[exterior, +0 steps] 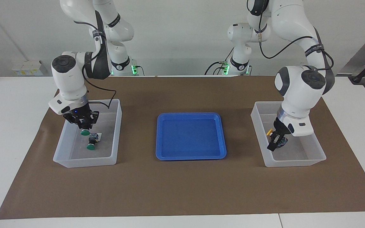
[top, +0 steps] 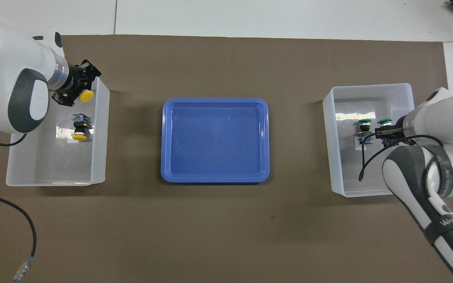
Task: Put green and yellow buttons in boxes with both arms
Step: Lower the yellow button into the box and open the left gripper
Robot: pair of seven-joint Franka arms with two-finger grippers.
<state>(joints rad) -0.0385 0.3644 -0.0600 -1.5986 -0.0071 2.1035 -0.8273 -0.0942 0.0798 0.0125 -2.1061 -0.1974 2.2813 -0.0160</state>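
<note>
My right gripper must lower the held green button before releasing: it hangs above the box's bottom in the overhead view.
My right gripper (exterior: pixel 84 128) (top: pixel 383 129) is shut on a green button (exterior: pixel 85 132) (top: pixel 385 122) and hangs over the box (exterior: pixel 84 161) (top: pixel 368 89) at the right arm's end of the table. A second green button (exterior: pixel 91 146) (top: pixel 365 125) lies on that box's floor beside the held one. My left gripper (exterior: pixel 274 142) (top: pixel 78 86) is shut on a yellow button (exterior: pixel 268 133) (top: pixel 86 95) over the box (exterior: pixel 296 163) (top: pixel 49 182) at the left arm's end. Another yellow button (top: pixel 79 135) lies in that box; the gripper hides it in the facing view.
A shallow blue tray (exterior: pixel 191 136) (top: pixel 214 137) sits midway between the two boxes on the brown mat (exterior: pixel 182 186). White tabletop borders the mat on three sides.
</note>
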